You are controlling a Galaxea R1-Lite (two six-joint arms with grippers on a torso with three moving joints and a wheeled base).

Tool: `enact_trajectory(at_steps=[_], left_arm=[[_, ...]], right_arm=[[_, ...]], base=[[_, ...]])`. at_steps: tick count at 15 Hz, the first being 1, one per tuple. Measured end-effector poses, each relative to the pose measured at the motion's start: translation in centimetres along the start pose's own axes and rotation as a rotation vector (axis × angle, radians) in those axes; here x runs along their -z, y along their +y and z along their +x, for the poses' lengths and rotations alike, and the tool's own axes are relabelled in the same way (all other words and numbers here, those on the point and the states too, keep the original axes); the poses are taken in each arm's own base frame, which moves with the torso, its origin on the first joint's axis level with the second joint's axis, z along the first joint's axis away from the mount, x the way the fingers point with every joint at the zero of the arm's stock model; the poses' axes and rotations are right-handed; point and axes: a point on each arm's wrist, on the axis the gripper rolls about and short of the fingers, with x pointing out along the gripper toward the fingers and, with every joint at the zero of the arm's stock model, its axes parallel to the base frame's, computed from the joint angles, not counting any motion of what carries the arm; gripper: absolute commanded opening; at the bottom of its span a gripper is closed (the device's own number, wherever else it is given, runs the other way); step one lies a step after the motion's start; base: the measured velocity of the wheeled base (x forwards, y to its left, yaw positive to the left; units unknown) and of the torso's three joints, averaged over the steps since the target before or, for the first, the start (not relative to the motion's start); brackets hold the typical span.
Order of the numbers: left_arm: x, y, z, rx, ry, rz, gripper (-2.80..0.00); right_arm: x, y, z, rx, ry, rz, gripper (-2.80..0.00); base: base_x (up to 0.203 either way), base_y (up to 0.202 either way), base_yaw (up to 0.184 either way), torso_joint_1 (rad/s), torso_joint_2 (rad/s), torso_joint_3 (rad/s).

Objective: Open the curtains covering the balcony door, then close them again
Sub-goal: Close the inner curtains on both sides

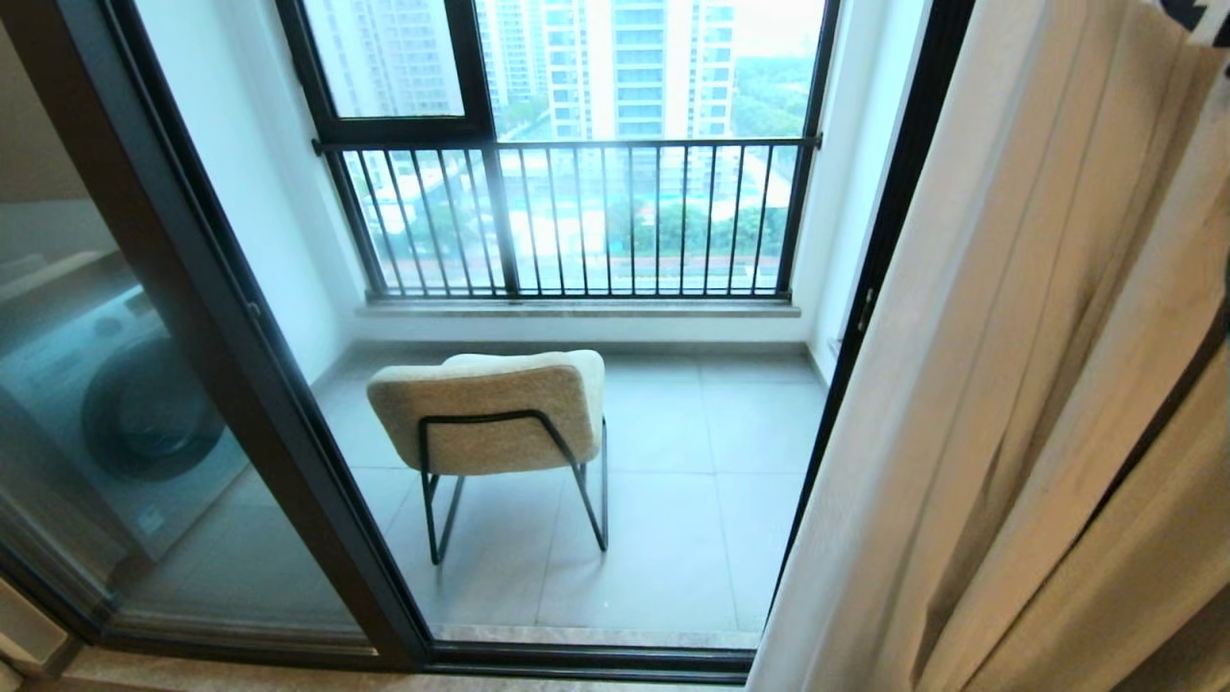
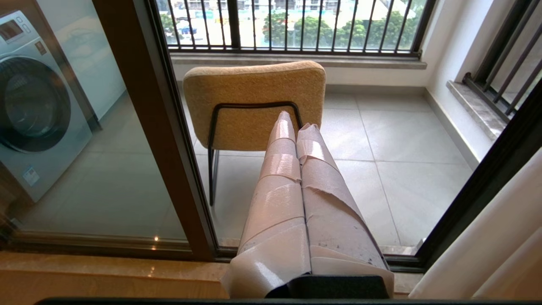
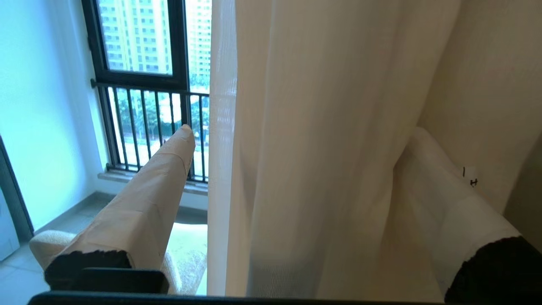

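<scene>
The robot's right gripper isn't ready to close on the cream drape and needs to move toward it first, because one finger is outside the sheer's edge (image 1: 894, 346).
The curtains (image 1: 1009, 384) hang gathered at the right of the balcony door (image 1: 240, 317), whose dark frame and glass are uncovered across the left and middle. In the right wrist view my right gripper (image 3: 302, 135) stands open around the edge of the curtains: the thin white sheer (image 3: 322, 148) hangs between its fingers, with the cream drape (image 3: 487, 63) behind. One taped finger (image 3: 161, 190) is bare on the window side; the other finger (image 3: 440, 182) is bare too, in front of the cream drape. My left gripper (image 2: 296, 123) is shut and empty, held low before the door sill.
A beige chair (image 1: 490, 413) with black metal legs stands on the tiled balcony floor. A washing machine (image 1: 125, 413) shows through the left glass. Black railing bars (image 1: 577, 221) cross the outer window. A stone sill (image 2: 106, 271) runs below the door.
</scene>
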Motion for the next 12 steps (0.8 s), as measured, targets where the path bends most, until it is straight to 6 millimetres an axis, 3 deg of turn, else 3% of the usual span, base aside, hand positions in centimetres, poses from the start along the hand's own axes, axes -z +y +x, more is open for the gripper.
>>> enact_trajectory(at_steps=[10, 11, 12], left_arm=[[0.0, 0.0, 0.0, 0.000, 0.000, 0.000, -2.80], [0.0, 0.0, 0.0, -0.001, 0.000, 0.000, -2.80], [0.0, 0.0, 0.0, -0.001, 0.000, 0.000, -2.80]], right_arm=[[2.7, -0.4, 3.2, 0.006, -0.014, -0.023, 0.00], [2.9, -0.4, 3.4, 0.007, -0.013, -0.024, -0.14], [2.9, -0.5, 3.7, 0.008, -0.018, -0.026, -2.80]], base=[[0.000, 0.000, 0.000, 0.000, 0.00, 0.000], [0.000, 0.000, 0.000, 0.000, 0.00, 0.000], [0.000, 0.000, 0.000, 0.000, 0.00, 0.000]])
